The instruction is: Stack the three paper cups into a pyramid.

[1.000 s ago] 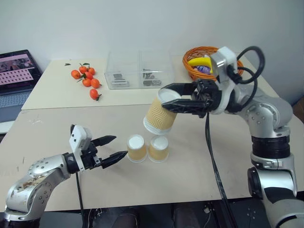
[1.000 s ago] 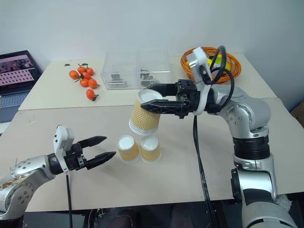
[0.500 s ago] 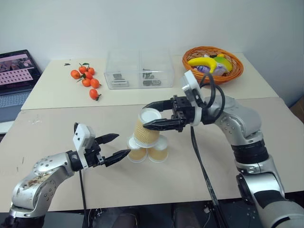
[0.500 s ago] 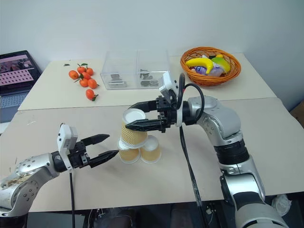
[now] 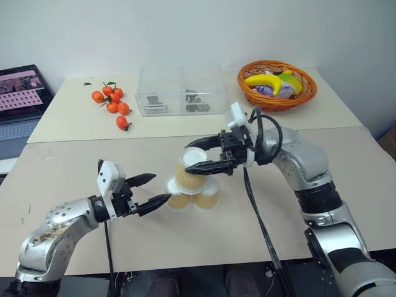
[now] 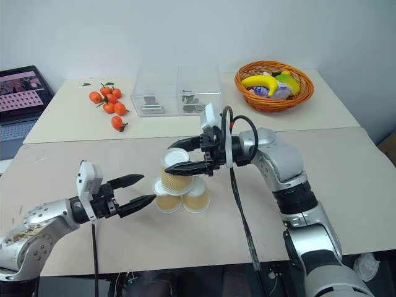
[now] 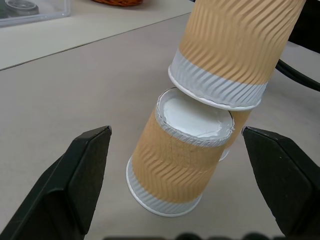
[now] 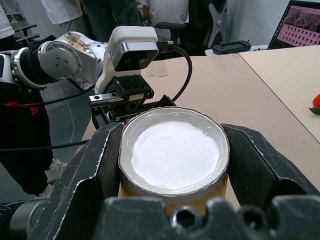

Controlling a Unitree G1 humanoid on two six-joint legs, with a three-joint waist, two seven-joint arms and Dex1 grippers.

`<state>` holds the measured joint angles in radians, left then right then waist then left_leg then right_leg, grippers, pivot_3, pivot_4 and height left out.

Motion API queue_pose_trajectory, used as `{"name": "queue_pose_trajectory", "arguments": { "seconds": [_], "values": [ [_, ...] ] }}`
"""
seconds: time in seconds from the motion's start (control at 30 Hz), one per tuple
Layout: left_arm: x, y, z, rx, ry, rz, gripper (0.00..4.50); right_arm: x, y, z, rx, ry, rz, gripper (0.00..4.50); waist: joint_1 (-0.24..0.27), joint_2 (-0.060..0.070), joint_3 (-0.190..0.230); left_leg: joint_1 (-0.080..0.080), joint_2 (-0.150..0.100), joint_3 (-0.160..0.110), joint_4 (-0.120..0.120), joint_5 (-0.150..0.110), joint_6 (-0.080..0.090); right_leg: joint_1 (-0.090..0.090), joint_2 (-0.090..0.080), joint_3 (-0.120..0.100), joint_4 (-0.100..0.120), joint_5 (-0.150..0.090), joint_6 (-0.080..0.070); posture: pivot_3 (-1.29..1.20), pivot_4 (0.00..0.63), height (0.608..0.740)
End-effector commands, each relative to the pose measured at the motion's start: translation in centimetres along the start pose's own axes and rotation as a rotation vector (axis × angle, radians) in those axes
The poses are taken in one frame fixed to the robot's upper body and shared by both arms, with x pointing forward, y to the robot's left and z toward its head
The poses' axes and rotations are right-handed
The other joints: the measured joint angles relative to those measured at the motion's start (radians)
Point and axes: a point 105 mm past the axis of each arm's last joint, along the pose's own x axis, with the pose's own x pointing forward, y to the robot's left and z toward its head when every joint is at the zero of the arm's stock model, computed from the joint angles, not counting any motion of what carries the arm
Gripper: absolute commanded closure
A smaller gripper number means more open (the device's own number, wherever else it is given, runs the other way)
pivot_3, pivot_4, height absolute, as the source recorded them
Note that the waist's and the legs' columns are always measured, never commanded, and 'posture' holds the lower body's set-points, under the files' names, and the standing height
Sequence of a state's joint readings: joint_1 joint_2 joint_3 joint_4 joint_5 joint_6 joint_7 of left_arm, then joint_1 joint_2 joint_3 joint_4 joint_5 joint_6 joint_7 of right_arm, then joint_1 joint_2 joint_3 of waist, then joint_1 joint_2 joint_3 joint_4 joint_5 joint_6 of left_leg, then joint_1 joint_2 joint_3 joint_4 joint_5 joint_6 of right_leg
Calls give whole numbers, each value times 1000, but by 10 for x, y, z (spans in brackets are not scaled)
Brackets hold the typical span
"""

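Observation:
The held cup's rim is over the tops of both base cups, so it is time now for my right gripper to open.
Two paper cups (image 5: 178, 199) (image 5: 206, 197) stand upside down, side by side, on the near table. The third paper cup (image 5: 190, 172) hangs tilted just above them, white end up, with my right gripper (image 5: 187, 158) shut on it from the right. In the left wrist view its rim (image 7: 215, 92) sits right at the top of the nearer base cup (image 7: 175, 157); I cannot tell whether they touch. My left gripper (image 5: 161, 187) stands open just left of the base cups, fingers either side of the near cup, not touching. The right wrist view looks onto the held cup's white end (image 8: 175, 150).
On the far table are a clear plastic box (image 5: 180, 90), a cluster of small orange-red fruits (image 5: 112, 105) and an orange basket (image 5: 303, 93) with a banana. A laptop (image 5: 18, 99) sits at the far left. A black cable (image 5: 263, 223) trails from the right arm.
My right gripper has brought the held cup down and to the left, from well above the table to just over the two base cups. The left gripper stayed put and open.

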<state>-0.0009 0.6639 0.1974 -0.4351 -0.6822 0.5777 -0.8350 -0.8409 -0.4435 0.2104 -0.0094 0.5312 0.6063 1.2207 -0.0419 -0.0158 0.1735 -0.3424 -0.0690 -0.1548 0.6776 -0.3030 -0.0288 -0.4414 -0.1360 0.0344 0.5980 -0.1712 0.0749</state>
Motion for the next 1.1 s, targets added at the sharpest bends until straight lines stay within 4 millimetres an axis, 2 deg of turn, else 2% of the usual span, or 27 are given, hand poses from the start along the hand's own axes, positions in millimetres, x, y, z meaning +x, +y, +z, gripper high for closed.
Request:
{"name": "queue_pose_trajectory", "arguments": {
  "seconds": [0.03,0.13,0.2,0.23,0.27,0.3,0.33,0.43,0.53,0.67,0.83,0.93,1.03,1.1],
  "values": [
    [1,1,8,38,-24,-4,0,-2,2,8,-50,-28,5,1742,0,0,0,0,0,0,0,0,0,0,0,0,0,0,0,0,150,728],
    [2,2,9,38,-26,-4,0,-3,2,6,-34,-37,7,1742,0,0,0,0,0,0,0,0,0,0,0,0,0,0,0,0,150,728],
    [2,2,9,38,-26,-4,0,-4,3,6,-20,-45,12,729,0,0,0,0,0,0,0,0,0,0,0,0,0,0,0,0,150,728],
    [2,2,9,38,-26,-4,0,-5,4,6,-14,-47,15,618,0,0,0,0,0,0,0,0,0,0,0,0,0,0,0,0,150,728],
    [2,2,9,38,-26,-5,0,-5,4,6,-19,-49,16,216,0,0,0,0,0,0,0,0,0,0,0,0,0,0,0,0,150,728],
    [2,2,9,38,-25,-6,0,-6,-2,4,-30,-24,-29,37,0,0,0,0,0,0,0,0,0,0,0,0,0,0,0,0,150,728],
    [2,3,9,36,-25,-7,0,-10,-5,5,2,-20,-45,37,0,0,0,0,0,0,0,0,0,0,0,0,0,0,0,0,150,728],
    [3,3,9,34,-24,-12,0,-27,4,17,24,-41,-4,37,3,0,0,0,0,0,0,0,0,0,0,0,0,0,0,0,150,728],
    [3,4,10,32,-27,-13,0,-39,11,19,22,-31,11,37,6,0,0,0,0,0,0,0,0,0,0,0,-1,0,0,0,150,728],
    [3,6,13,29,-39,-6,0,-56,12,18,34,-11,-37,37,4,0,0,-1,0,0,0,0,0,0,0,0,-1,0,0,0,150,728],
    [-5,14,24,-22,-98,47,0,-86,11,22,63,-38,-139,37,7,0,0,-1,0,1,0,0,0,0,0,0,-1,0,0,0,150,728],
    [-14,28,27,-39,-132,171,0,-110,-3,10,66,-21,-310,37,7,0,0,0,0,1,0,0,0,1,0,0,-1,0,0,0,150,728],
    [-26,45,32,-69,-175,324,0,-136,-31,-9,-4,26,-596,37,6,-1,0,0,0,1,1,0,0,1,0,0,0,0,0,0,150,728],
    [-39,52,36,-94,-228,405,0,-154,-41,-21,9,8,-742,37,7,-1,0,0,0,2,1,0,0,1,0,1,0,1,0,0,150,728]
  ]
}}
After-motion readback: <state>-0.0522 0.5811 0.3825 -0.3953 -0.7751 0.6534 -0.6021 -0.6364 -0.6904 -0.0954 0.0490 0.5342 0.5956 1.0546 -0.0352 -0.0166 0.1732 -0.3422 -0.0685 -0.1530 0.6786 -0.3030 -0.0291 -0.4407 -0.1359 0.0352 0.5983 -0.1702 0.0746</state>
